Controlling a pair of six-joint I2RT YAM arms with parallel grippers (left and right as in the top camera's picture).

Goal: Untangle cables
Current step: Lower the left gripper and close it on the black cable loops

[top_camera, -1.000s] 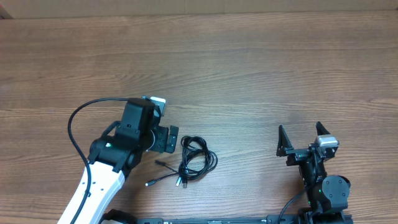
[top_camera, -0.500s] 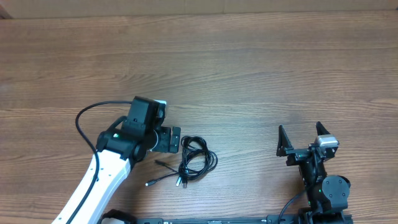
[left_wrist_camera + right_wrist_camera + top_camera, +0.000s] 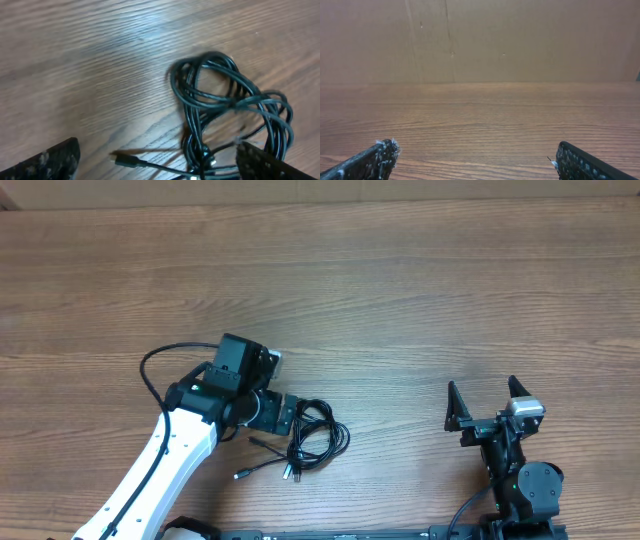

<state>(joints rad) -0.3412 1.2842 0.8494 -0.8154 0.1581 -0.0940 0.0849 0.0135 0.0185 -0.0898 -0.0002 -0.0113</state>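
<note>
The robot's left gripper needs to grab the cable bundle next by its straight gathered parts, so that the bundle's round loops stay free to be untangled.
The cables (image 3: 318, 436) are thin black cords coiled together in a loose bundle on the wooden table, with small plug ends trailing to the lower left (image 3: 243, 474). In the left wrist view the coil (image 3: 227, 107) lies ahead of the fingers and one plug (image 3: 125, 160) rests between them. My left gripper (image 3: 288, 415) is open, its fingers at the coil's left edge, holding nothing. My right gripper (image 3: 488, 405) is open and empty at the lower right, far from the cables; its wrist view shows only its two fingertips (image 3: 475, 162) over bare wood.
A brown cardboard wall (image 3: 480, 40) stands along the far edge of the table. The left arm's thick black wire (image 3: 150, 375) loops out to the left of its wrist. The wooden tabletop (image 3: 400, 300) stretches wide behind the cables.
My left gripper has moved right and slightly down, from beside the coil to its left edge. The cables and the right arm have not moved.
</note>
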